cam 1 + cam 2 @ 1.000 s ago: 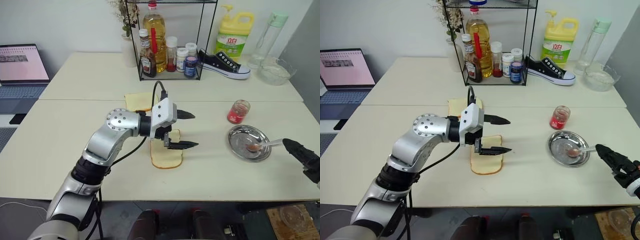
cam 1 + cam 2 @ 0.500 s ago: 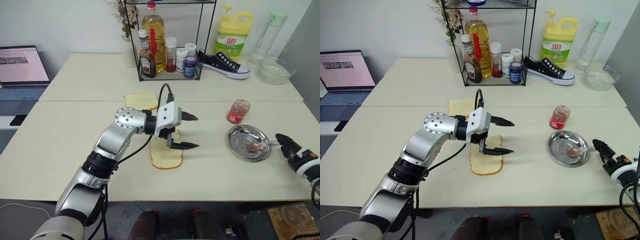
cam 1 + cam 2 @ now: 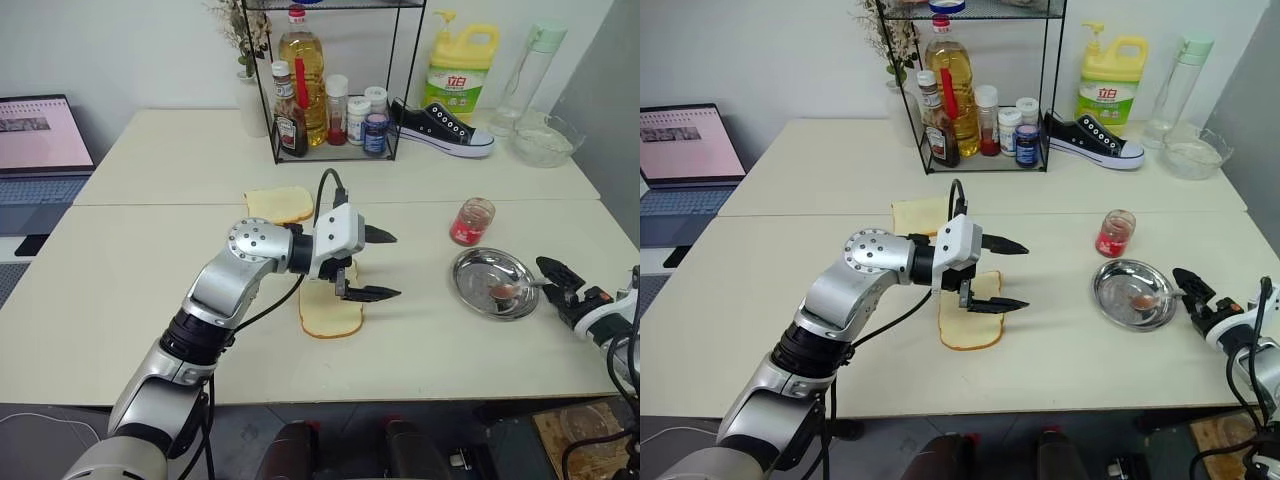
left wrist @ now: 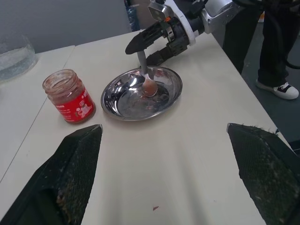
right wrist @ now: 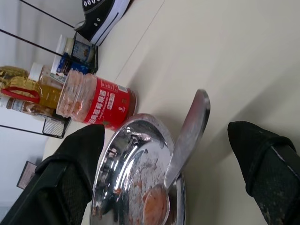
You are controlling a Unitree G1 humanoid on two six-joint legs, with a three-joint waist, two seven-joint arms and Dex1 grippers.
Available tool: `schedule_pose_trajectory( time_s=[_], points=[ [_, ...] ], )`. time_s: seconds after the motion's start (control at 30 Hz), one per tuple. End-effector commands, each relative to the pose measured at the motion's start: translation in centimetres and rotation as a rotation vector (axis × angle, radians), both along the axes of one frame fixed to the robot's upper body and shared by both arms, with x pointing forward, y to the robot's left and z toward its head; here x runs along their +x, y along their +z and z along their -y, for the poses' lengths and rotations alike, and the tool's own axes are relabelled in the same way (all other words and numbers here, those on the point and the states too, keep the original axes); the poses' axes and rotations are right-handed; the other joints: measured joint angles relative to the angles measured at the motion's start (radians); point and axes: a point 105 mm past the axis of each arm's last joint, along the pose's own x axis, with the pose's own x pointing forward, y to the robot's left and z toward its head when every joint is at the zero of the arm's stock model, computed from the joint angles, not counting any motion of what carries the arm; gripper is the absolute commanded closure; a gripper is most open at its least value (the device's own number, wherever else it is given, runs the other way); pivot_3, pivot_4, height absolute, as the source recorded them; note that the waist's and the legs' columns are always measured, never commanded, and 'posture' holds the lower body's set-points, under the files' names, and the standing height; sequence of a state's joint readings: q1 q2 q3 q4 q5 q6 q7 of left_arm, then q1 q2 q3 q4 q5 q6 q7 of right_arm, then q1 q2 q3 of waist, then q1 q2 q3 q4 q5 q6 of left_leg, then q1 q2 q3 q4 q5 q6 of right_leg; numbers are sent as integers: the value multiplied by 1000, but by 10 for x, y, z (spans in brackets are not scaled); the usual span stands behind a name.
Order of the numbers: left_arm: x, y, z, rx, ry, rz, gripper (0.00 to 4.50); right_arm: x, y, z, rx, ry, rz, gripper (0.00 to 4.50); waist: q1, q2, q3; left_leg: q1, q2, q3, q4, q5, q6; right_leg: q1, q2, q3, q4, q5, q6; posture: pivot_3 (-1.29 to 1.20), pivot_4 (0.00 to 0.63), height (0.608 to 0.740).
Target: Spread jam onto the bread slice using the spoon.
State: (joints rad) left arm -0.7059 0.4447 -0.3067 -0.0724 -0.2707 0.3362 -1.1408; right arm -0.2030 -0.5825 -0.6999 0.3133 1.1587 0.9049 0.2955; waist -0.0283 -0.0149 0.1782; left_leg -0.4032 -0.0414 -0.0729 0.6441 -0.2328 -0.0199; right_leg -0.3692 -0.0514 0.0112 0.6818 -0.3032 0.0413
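My right fingers are on both sides of the handle's raised end [image 3: 543, 282], beyond the dish's rim. My right gripper should close on the spoon.
The bread slice [image 3: 325, 318] lies flat at the table's middle. My left gripper [image 3: 392, 266] hangs open just above its right end, pointing toward the right, with nothing between its fingers. The jam jar [image 3: 471, 221], clear glass with a red label, stands lidless to the right. In front of it sits a round steel dish [image 3: 480, 272] holding the spoon [image 3: 508, 291], which has a dab of red jam in its bowl. My right gripper [image 3: 553, 277] is open at the dish's right rim. The spoon handle [image 5: 192, 122] lies between its fingers, which stand apart from it.
A second bread slice [image 3: 280, 203] lies behind the left arm. At the back stand a wire rack of bottles [image 3: 330, 100], a black shoe [image 3: 440, 125], a yellow detergent bottle [image 3: 462, 75] and a glass bowl [image 3: 545, 138]. A laptop [image 3: 40, 140] sits far left.
My right gripper has come forward and down to the dish, so its open fingers now straddle the spoon handle. The left arm has stayed over the bread.
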Motion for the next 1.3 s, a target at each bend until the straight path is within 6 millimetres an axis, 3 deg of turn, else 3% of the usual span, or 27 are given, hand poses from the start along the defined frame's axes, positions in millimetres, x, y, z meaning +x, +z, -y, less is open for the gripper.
schedule_pose_trajectory(
  time_s=[0.03, 0.1, 0.47, 0.6, 0.77, 0.87, 0.93, 1.03, 1.17, 1.3],
  points=[
    [0, 16, -1, -36, 0, 58, 19, 4, 5, 5, -2, -23, 28, 182, 0, 0, 0, 0, 0, 0, 0, 0, 0, 0, 0, 1, 0, 0, 0, 0, 150, 740],
    [0, 15, 0, -36, -3, 59, 0, 5, 6, 7, 4, -30, 40, 600, 0, 0, 0, 0, 0, 1, 0, 0, 1, 0, 0, 1, 0, 0, 0, 0, 150, 740],
    [5, 16, 1, -53, 7, 58, 0, -1, 12, 11, 25, -59, 90, 4451, 1, 0, 0, 0, 0, 2, 0, -1, 1, 0, 0, 2, -1, 0, 0, 0, 150, 740],
    [6, 15, 0, -65, 17, 54, 0, -1, 26, 5, 9, -47, 138, 4485, 1, 0, 0, 0, 0, 2, 0, -1, 1, 0, 0, 2, -1, 0, 1, 0, 150, 740],
    [14, 19, -11, -69, 69, 49, 0, 0, 68, -21, -151, 31, 229, 4485, -2, 1, 0, 0, 0, 2, -1, -1, 1, -2, 0, 3, 0, 0, 1, 0, 150, 740],
    [31, 29, -35, -103, 193, 7, 0, 6, 122, -46, -247, 62, 359, 4485, -8, 2, 1, 0, 1, 2, -1, -1, 1, -2, 0, 3, 0, 0, 1, 0, 150, 740],
    [37, 32, -46, -113, 240, -5, 0, 11, 143, -61, -373, 85, 393, 4485, -10, 3, 1, 0, 1, 3, -1, -1, 1, -4, 0, 4, 2, 0, 1, 0, 150, 740],
    [42, 34, -50, -120, 269, 8, 0, 20, 160, -75, -514, 102, 421, 4485, -3, 2, 1, -1, 1, 1, -1, -1, 1, -4, 1, 2, 0, 0, 1, 0, 150, 740],
    [46, 40, -37, -141, 251, 34, 0, 42, 184, -86, -666, 80, 485, 4485, 7, 1, 2, -5, -1, 1, 1, -1, 1, -5, -1, 1, -1, 1, 2, 0, 150, 740],
    [47, 45, -23, -148, 219, 59, 0, 65, 176, -83, -724, 50, 470, 4485, 9, 0, 2, -6, -2, 1, 1, -1, 1, -6, -2, 1, -2, 1, 3, 0, 150, 740]
  ],
)
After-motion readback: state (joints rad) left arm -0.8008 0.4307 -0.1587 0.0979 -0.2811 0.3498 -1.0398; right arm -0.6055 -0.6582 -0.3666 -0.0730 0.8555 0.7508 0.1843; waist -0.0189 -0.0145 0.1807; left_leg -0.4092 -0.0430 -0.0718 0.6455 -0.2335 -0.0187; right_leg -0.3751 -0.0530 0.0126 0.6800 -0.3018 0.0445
